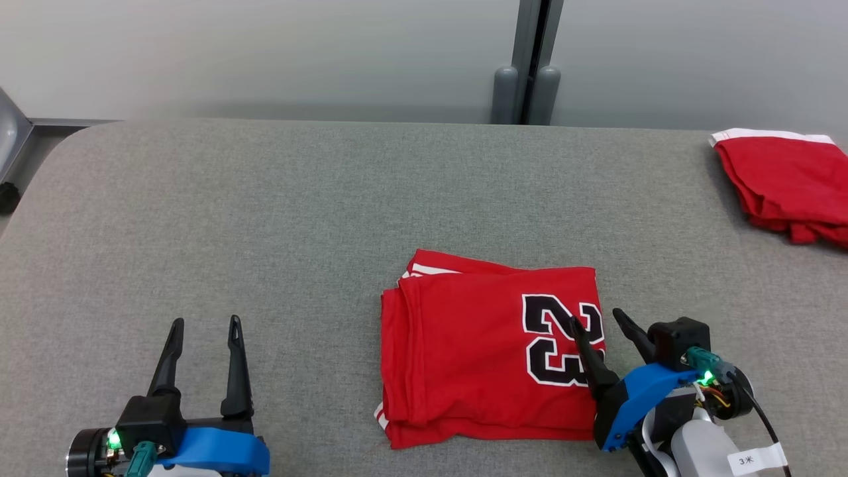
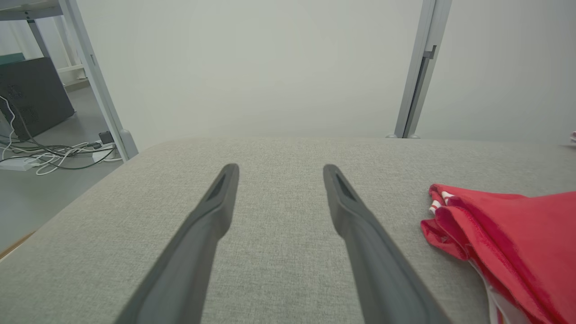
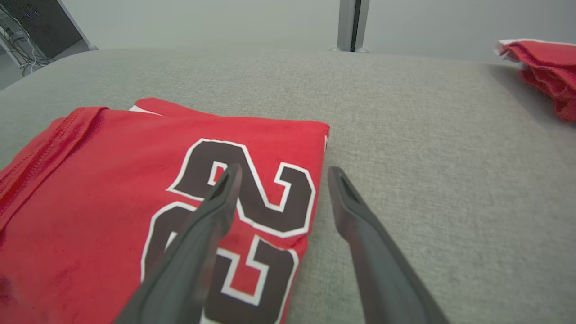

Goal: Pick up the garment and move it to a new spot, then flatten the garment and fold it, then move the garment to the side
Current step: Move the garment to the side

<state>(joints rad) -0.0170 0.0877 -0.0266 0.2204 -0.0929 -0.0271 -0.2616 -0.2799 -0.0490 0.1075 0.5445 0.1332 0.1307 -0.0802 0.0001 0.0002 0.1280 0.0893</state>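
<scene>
The broad red panel (image 1: pixel 473 350) of the jersey lies flat on the tabletop, so my right gripper next needs to pinch the jersey by its folded edge (image 1: pixel 603 343) beside the black number.
The garment (image 1: pixel 477 344) is a red jersey with a black "23", folded into a rough square on the grey table (image 1: pixel 265 218). My right gripper (image 1: pixel 597 319) is open at the jersey's right edge: one finger over the number, the other over bare table beside the fold. In the right wrist view the garment (image 3: pixel 112 180) lies under the left finger, and the gripper (image 3: pixel 281 170) straddles its edge. My left gripper (image 1: pixel 205 323) stands open above bare table, well left of the jersey. In the left wrist view the gripper (image 2: pixel 279 167) holds nothing, and the garment (image 2: pixel 508 234) lies to its right.
A second red folded garment (image 1: pixel 788 185) with a white band lies at the table's far right edge, also seen as red cloth (image 3: pixel 546 67) in the right wrist view. A grey post (image 1: pixel 530 66) stands behind the table. Cables (image 2: pixel 54 155) lie on the floor at the left.
</scene>
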